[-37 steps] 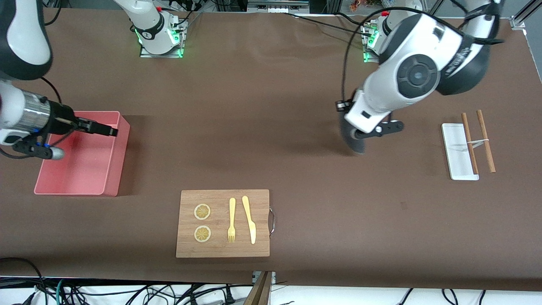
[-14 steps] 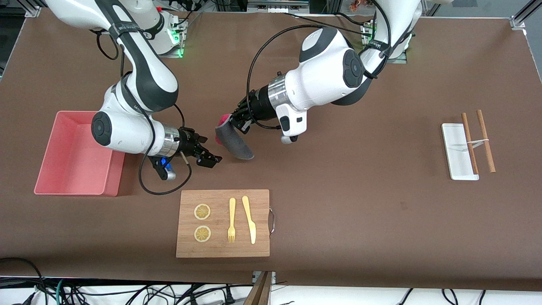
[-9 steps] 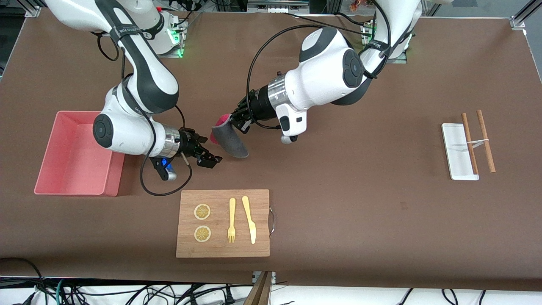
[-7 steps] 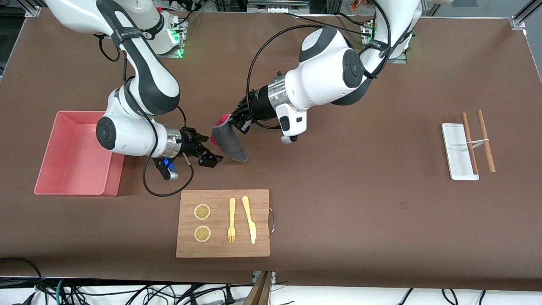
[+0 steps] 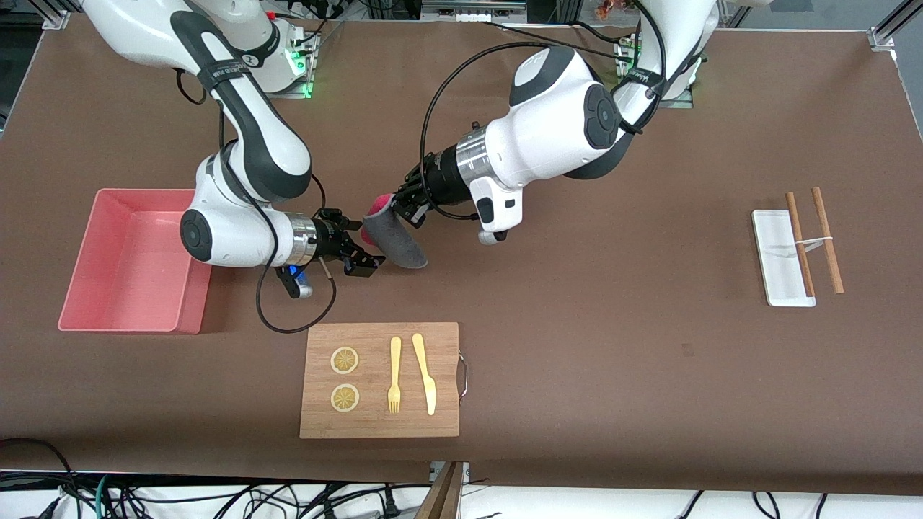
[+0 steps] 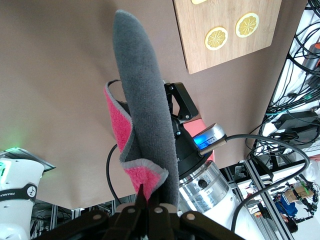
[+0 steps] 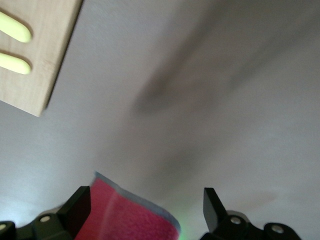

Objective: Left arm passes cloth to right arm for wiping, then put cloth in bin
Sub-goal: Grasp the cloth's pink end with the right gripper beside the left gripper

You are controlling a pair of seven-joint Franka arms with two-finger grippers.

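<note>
I should next grab the cloth with my right gripper by its grey-hemmed free edge for wiping. That edge stands out while the slack body [image 5: 399,241] droops from my left gripper.
My left gripper [image 5: 401,202] is shut on the top edge of the cloth [image 5: 394,244], which hangs grey-face outward above the table's middle. In the left wrist view the cloth [image 6: 144,120] rises from my shut left gripper [image 6: 150,206], its pink face folded inside. My right gripper [image 5: 360,246] is open, with its fingers on either side of the cloth's edge. In the right wrist view the pink face of the cloth [image 7: 131,220] lies between the spread fingers [image 7: 80,206] of my right gripper [image 7: 146,209]. The salmon-pink bin [image 5: 130,268] stands empty at the right arm's end of the table.
A wooden board [image 5: 379,425] with two lemon slices, a yellow fork and a knife lies nearer the front camera than the grippers. Its corner shows in the right wrist view [image 7: 35,60]. A white tray [image 5: 777,259] with two wooden sticks lies at the left arm's end.
The left arm carried the cloth from its end to the table's middle. The right arm left the bin and closed in until its open fingers flank the cloth.
</note>
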